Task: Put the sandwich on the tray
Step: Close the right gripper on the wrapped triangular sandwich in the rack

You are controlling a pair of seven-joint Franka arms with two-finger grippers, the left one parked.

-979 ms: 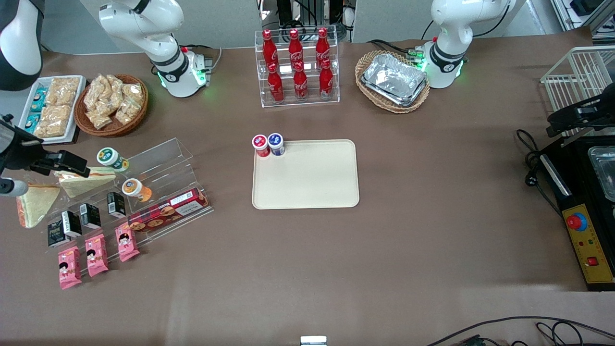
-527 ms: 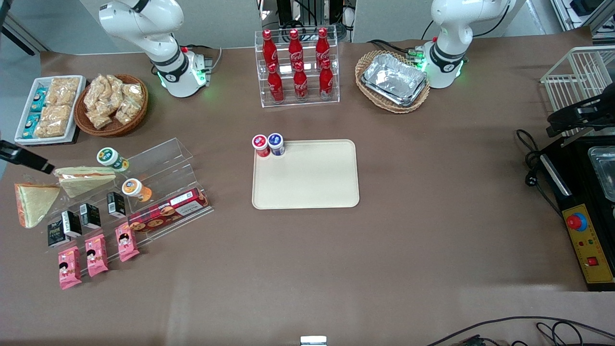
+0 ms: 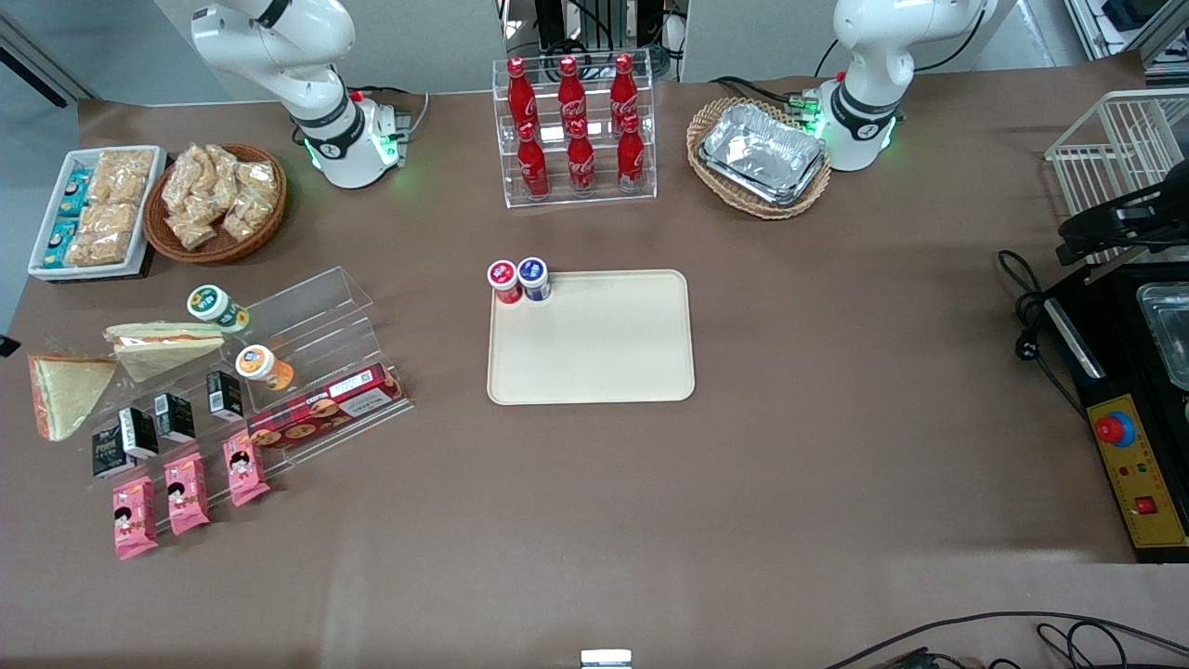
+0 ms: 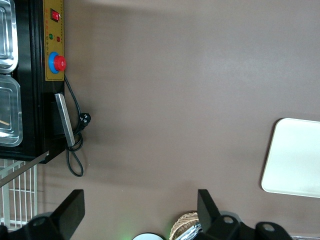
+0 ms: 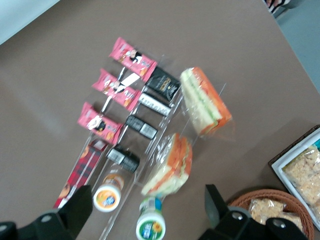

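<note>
Next, my right gripper grabs the sandwich across its flat bread sides to place it on the tray, since the wrapped sandwich narrows to a pointed corner point(image 3: 111, 366).
The sandwich point(image 3: 65, 395) is a clear-wrapped wedge with an orange-red and green edge, lying on the table at the working arm's end, beside the acrylic stand. It also shows in the right wrist view point(image 5: 205, 102). The cream tray point(image 3: 604, 353) lies at the table's middle, far from the sandwich, and its corner shows in the left wrist view point(image 4: 295, 160). My right gripper point(image 5: 147, 194) is open and empty, high above the snack stand. In the front view only a dark sliver of it point(image 3: 5, 346) shows at the frame's edge.
A longer wedge sandwich point(image 3: 163, 342) lies on the acrylic stand point(image 3: 316, 372) with cups, black boxes and a biscuit pack. Pink packets point(image 3: 186, 492) lie nearer the camera. Two small cups point(image 3: 518, 279) stand at the tray's corner. A snack basket point(image 3: 215, 203) and a white dish point(image 3: 93, 212) stand farther back.
My right gripper has pulled away from above the two sandwiches toward the working arm's end and almost left the front view. Both sandwiches lie where they were.
</note>
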